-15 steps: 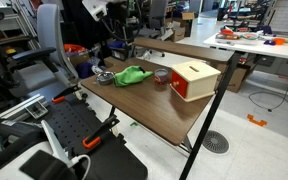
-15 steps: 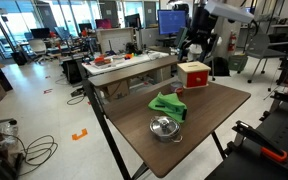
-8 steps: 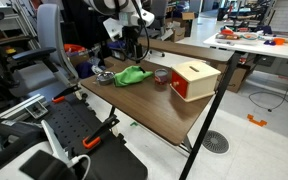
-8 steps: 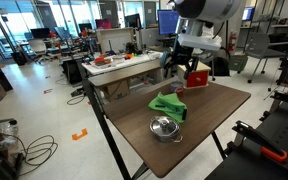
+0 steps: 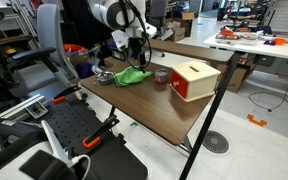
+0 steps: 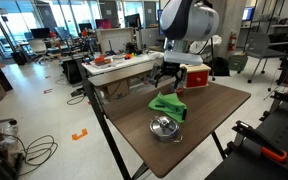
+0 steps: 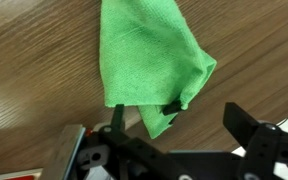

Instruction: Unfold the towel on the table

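Note:
The gripper next needs to grab the green towel [image 5: 134, 75] by the loose corner at its far edge. Then the robot can pull that layer of the towel toward the end of the table with the red and white box to unfold it.
A crumpled green towel [image 5: 134, 75] lies on the brown wooden table [image 5: 154, 108], seen in both exterior views [image 6: 167, 105]. In the wrist view the towel [image 7: 149, 55] fills the upper middle, folded over itself. My gripper [image 5: 136, 62] hangs just above the towel's far edge [image 6: 165, 86]. Its fingers are open and empty [image 7: 204, 112]. One fingertip sits over the towel's lower corner and the other over bare wood.
A red and white box [image 5: 194, 80] stands on the table beside the towel [image 6: 193, 74]. A metal pot [image 6: 164, 127] sits near the table's edge [image 5: 103, 76]. A small dark red can [image 5: 161, 77] is between towel and box. Chairs and desks surround the table.
The arm has swung in from behind the table and come down, so that the gripper now hangs right over the towel. The towel has not moved.

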Robot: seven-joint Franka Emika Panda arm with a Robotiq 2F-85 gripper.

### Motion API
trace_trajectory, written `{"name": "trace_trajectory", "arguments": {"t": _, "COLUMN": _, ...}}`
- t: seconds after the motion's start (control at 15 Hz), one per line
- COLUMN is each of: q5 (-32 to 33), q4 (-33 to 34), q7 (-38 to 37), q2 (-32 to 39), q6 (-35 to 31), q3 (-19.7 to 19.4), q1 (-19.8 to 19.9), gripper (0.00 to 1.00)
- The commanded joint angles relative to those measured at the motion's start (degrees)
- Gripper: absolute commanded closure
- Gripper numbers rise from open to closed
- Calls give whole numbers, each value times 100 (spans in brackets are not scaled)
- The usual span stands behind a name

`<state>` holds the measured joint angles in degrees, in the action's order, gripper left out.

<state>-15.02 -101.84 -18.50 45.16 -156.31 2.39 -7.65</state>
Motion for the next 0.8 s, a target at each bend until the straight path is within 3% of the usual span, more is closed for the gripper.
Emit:
{"name": "trace_trajectory", "arguments": {"t": 0.0, "q5": 122, "q4": 512, "q7": -254, "q2": 411, "q6": 129, "q3": -102, "q1": -224, "gripper": 0}}
{"name": "trace_trajectory", "arguments": {"t": 0.07, "q5": 131, "q4": 589, "q7": -269, "q2": 488, "q6": 133, "q3": -106, "q1": -260, "gripper": 0}}
{"name": "trace_trajectory", "arguments": {"t": 0.13, "q5": 138, "q4": 672, "q7": -285, "q2": 568, "q6": 119, "q3": -112, "q1": -295, "gripper": 25}}
{"name": "trace_trajectory", "arguments": {"t": 0.2, "q5": 136, "q4": 734, "q7": -293, "q2": 623, "q6": 131, "q3": -110, "q1": -316, "gripper": 26}}
{"name": "trace_trajectory", "arguments": {"t": 0.73, "q5": 230, "q4": 938, "q7": -264, "q2": 808, "q6": 158, "q3": -180, "q1": -422, "gripper": 88}}
